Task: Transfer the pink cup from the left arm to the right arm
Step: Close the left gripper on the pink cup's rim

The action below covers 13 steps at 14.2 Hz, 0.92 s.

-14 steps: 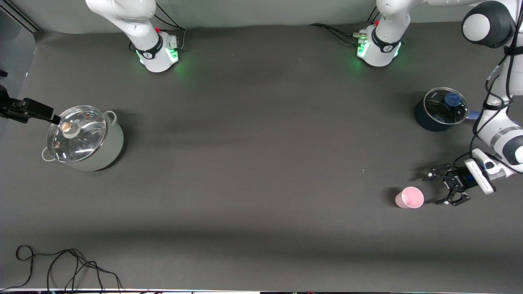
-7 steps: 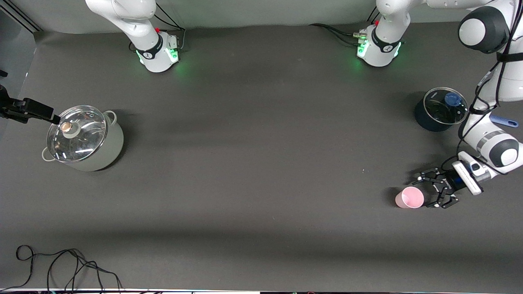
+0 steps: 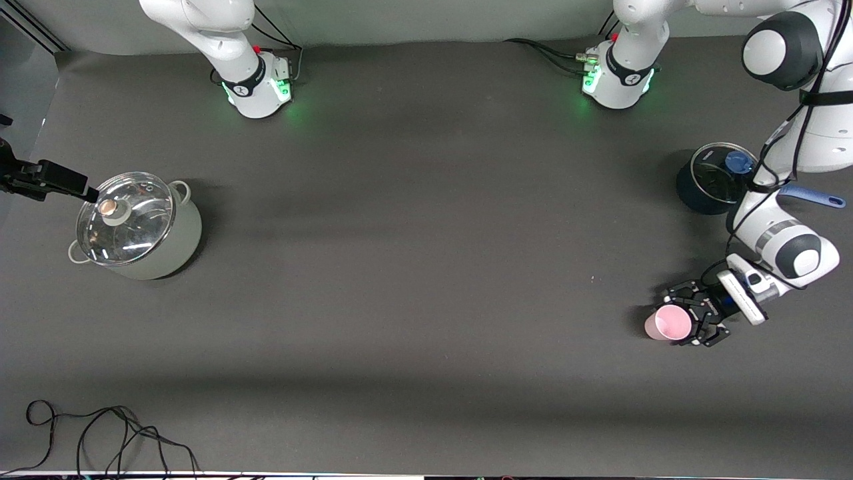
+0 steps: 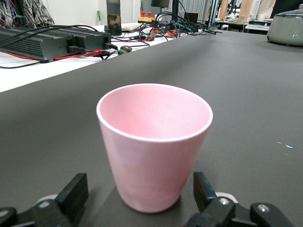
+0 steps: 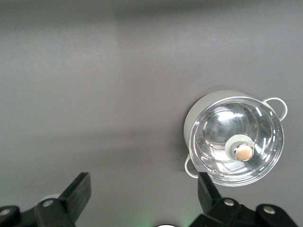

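My left gripper will hold the pink cup by its lower part (image 4: 150,189). The cup's rim will stay free above my left gripper's fingers.
The pink cup (image 3: 666,324) (image 4: 154,142) stands upright on the dark table near the left arm's end. My left gripper (image 3: 693,315) (image 4: 140,191) is down at table level and open, one finger on each side of the cup's lower part. There is a gap on both sides and neither finger touches the cup. My right gripper (image 5: 142,194) shows at the left edge of the front view. In the right wrist view it hangs open and empty, high over the table near the right arm's end.
A grey-green pot with a glass lid (image 3: 136,227) (image 5: 234,142) stands at the right arm's end, with my right gripper held high near it. A dark blue lidded pot (image 3: 716,179) sits farther from the front camera than the cup. A loose cable (image 3: 100,433) lies near the front edge.
My left gripper has slid toward the cup, from beside it to straddling it with open fingers. The cup has not moved. Nothing at the right arm's end has changed.
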{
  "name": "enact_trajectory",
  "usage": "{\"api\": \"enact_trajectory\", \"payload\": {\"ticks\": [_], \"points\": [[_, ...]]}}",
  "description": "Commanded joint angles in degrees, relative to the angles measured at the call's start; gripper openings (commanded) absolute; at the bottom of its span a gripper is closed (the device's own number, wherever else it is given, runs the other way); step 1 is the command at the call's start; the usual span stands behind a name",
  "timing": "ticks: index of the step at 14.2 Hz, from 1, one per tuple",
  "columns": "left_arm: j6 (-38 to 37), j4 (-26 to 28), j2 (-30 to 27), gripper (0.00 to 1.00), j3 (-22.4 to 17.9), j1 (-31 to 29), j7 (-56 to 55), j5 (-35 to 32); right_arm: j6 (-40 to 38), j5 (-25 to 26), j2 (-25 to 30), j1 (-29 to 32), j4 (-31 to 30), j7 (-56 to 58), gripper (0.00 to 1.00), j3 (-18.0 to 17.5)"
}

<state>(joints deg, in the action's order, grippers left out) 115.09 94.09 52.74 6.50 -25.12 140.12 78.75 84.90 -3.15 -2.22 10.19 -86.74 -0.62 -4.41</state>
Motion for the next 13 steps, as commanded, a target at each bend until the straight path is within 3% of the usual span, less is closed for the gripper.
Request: {"api": "enact_trajectory", "payload": {"ticks": [1,6,7,8,9,10,12,13], "points": [[1.45,0.4,0.17,0.99,0.45,0.6,1.65,2.55,-1.06,0.17,-0.59,0.45,1.39,1.15,1.0,-0.25],[2.16,0.31,0.44,0.99,0.62,1.57,1.65,3.69,-1.06,0.17,-0.68,0.19,1.04,1.23,1.0,-0.25],[2.07,0.31,0.44,0.93,0.62,1.91,1.65,3.87,-1.06,0.17,-0.68,0.1,1.04,1.23,1.0,-0.25],[2.07,0.31,0.44,0.76,0.62,1.92,1.65,3.87,-1.06,0.17,-0.68,0.1,1.04,1.23,1.0,-0.25],[2.07,0.31,0.44,0.66,0.62,1.92,1.73,3.87,-1.06,0.17,-0.68,0.1,1.04,1.23,1.0,-0.25],[2.07,0.31,0.44,0.59,0.62,1.92,1.73,3.87,-1.06,0.17,-0.68,0.1,1.04,1.23,1.0,-0.25],[1.98,0.31,0.35,0.58,0.62,1.83,1.91,3.78,-1.06,0.17,-0.68,0.19,0.96,1.23,1.0,-0.25],[1.98,0.31,0.35,0.51,0.62,1.83,1.91,3.69,-1.06,0.17,-0.68,0.1,0.95,1.23,1.0,-0.25]]}}
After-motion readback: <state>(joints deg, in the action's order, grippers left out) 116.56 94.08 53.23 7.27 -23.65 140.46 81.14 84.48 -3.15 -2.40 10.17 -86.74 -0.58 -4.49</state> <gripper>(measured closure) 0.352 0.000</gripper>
